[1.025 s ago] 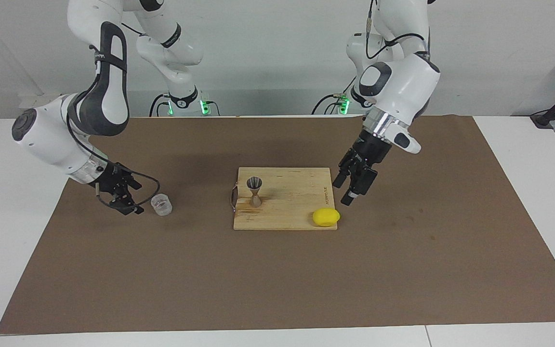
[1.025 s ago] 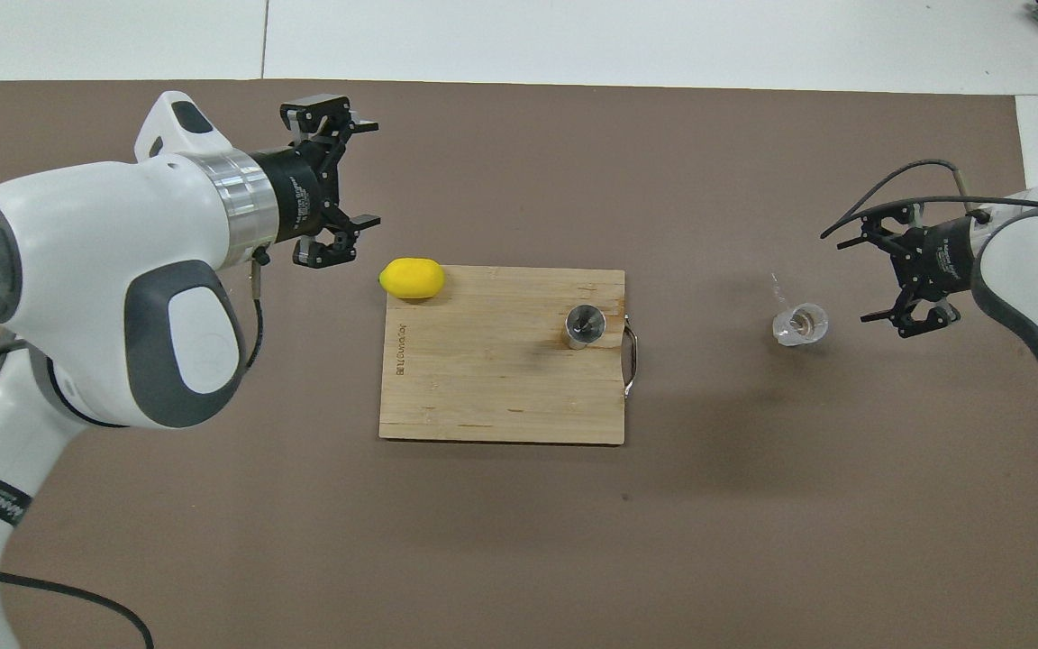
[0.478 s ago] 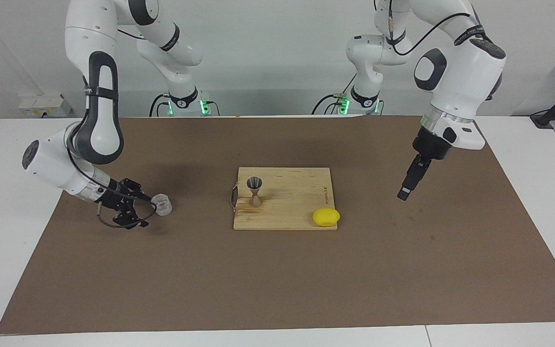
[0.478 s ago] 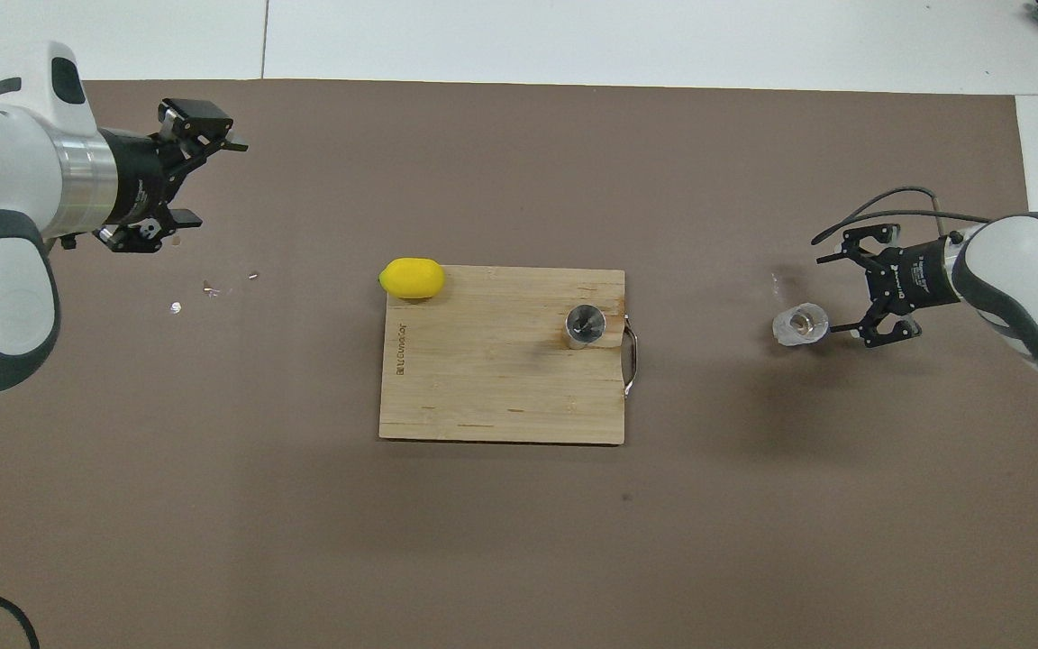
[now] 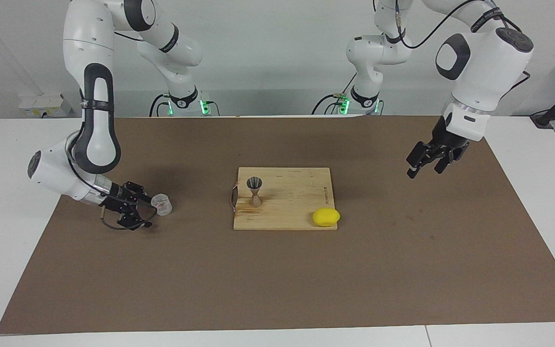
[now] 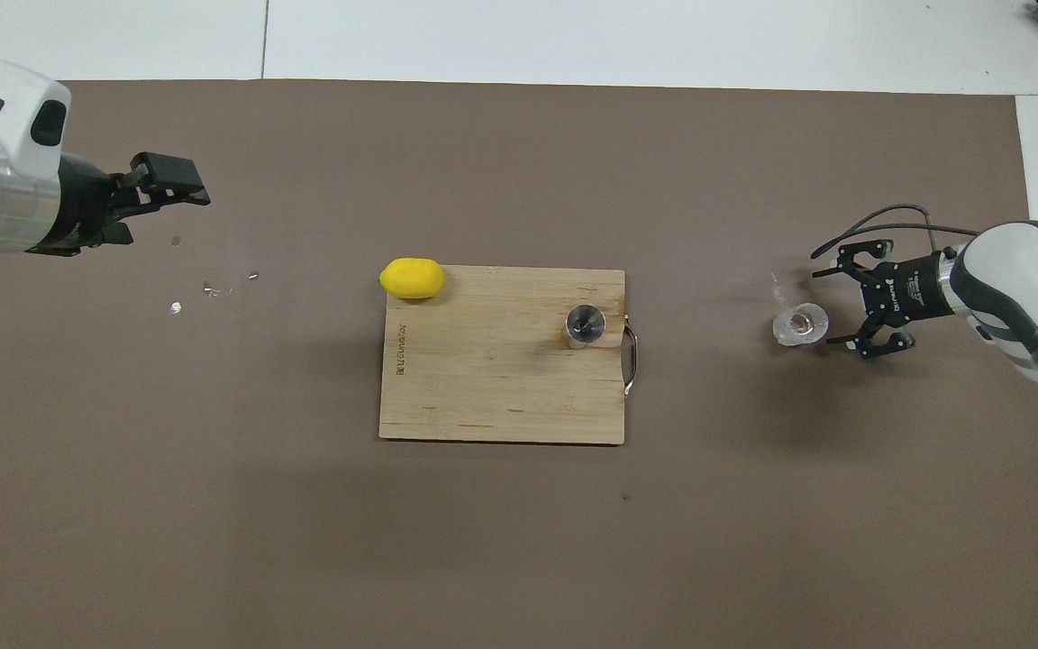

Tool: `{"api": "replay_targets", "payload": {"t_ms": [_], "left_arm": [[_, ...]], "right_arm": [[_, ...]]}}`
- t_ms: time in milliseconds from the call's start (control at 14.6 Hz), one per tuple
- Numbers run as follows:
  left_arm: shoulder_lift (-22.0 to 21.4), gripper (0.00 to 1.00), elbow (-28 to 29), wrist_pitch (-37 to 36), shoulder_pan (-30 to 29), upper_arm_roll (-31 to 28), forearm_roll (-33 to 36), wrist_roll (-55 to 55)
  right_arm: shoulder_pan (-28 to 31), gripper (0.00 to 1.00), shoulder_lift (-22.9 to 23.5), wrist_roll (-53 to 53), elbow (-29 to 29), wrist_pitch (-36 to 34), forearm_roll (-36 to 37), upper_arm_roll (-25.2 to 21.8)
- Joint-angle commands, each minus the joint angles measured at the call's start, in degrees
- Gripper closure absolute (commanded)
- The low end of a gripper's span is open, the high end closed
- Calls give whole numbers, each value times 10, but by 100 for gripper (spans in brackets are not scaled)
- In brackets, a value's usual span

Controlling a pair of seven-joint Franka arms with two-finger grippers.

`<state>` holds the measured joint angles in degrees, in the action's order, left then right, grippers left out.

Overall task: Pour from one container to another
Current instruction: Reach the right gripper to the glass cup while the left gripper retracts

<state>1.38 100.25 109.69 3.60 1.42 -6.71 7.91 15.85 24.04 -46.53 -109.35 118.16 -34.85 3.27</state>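
Observation:
My right gripper would miss if it closed now, because its fingers stop at the clear cup's near edge. It needs to first move about 3 cm toward the cup, until the cup is between its fingers.
The clear cup (image 5: 162,204) (image 6: 800,324) stands upright on the brown mat toward the right arm's end of the table. My right gripper (image 5: 143,211) (image 6: 830,306) is low and open right beside it, fingertips at its side, with the cup not between them. The silvery jigger (image 5: 255,191) (image 6: 586,325) stands upright on the wooden cutting board (image 5: 287,214) (image 6: 483,388), at the board's handle end. My left gripper (image 5: 424,169) (image 6: 159,194) is open and empty, raised over the mat toward the left arm's end.
A yellow lemon (image 5: 326,217) (image 6: 412,278) lies at the board's corner farther from the robots, toward the left arm's end. A metal handle (image 6: 632,361) sticks out of the board beside the jigger. Small shiny specks (image 6: 213,288) lie on the mat under the left gripper.
My left gripper has drawn away from beside the lemon toward its own end of the table and risen. My right gripper has lowered and closed in on the cup.

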Motion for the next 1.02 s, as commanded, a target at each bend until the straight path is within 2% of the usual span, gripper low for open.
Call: {"api": "replay_targets", "payload": {"t_ms": [0,137,273,478,547,820,957], "left_arm": [[-30,0,-5,-99,-13,11,56,-95],[-44,0,-26,-164,-13,12,66,-127],[-59,0,-39,-197,-14,12,66,-128],[-36,0,-111,-246,-52,49,67,-145],[-30,0,-123,-250,-48,49,67,-144],[-40,0,-98,-235,-52,49,64,-145],[-49,0,-81,-228,-52,48,64,-143]], "right_arm": [[2,0,-19,20,-24,-11,-19,2],[-1,0,-21,27,-25,-23,-19,2],[-5,3,-22,35,-28,-35,-19,2],[-6,3,-25,36,-30,-40,-19,2],[-6,9,-25,36,-31,-40,-19,2],[-6,58,-25,37,-31,-40,-19,3],[-6,94,-25,53,-30,-42,-19,3]]}}
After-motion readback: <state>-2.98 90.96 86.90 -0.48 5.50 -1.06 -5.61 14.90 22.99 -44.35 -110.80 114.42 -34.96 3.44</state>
